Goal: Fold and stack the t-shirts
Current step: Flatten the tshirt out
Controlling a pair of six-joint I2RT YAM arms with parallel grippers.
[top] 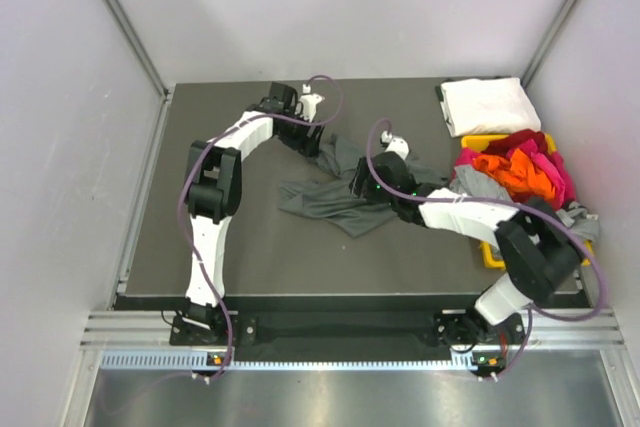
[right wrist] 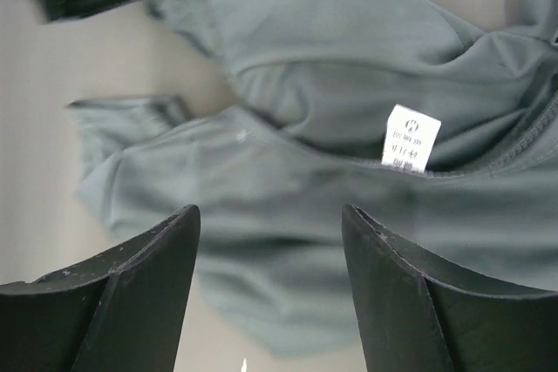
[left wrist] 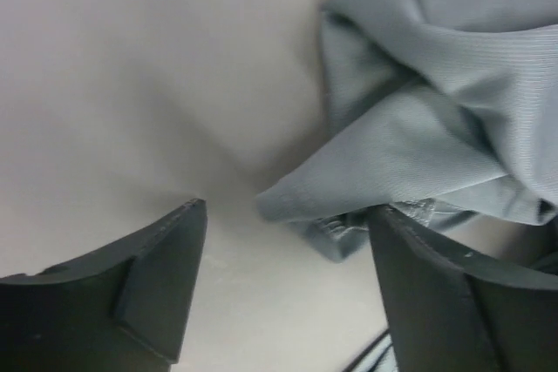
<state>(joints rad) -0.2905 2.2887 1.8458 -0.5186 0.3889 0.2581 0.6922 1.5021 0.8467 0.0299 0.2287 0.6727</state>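
Observation:
The edge of the t-shirt beside its white label is the part my right gripper needs to grab next. It will then spread the dark grey t-shirt (top: 335, 197) for folding.
A dark grey t-shirt (top: 335, 197) lies crumpled in the middle of the table. My left gripper (top: 322, 143) is open at its far edge; in the left wrist view (left wrist: 288, 215) a sleeve corner (left wrist: 349, 233) lies by the right finger (left wrist: 436, 294). My right gripper (top: 362, 179) is open above the shirt's middle; in the right wrist view (right wrist: 270, 224) the grey cloth (right wrist: 288, 206) with a white label (right wrist: 410, 138) lies below the jaws. A folded white t-shirt (top: 486, 104) lies at the far right. Orange (top: 505, 169), pink (top: 557, 175), red (top: 528, 141) and light grey (top: 482, 185) shirts are piled at the right.
A yellow plastic bin (top: 492, 255) holds the pile at the right table edge. The table's dark surface (top: 250, 247) is bordered by white walls. Purple cables (top: 335, 97) loop over both arms.

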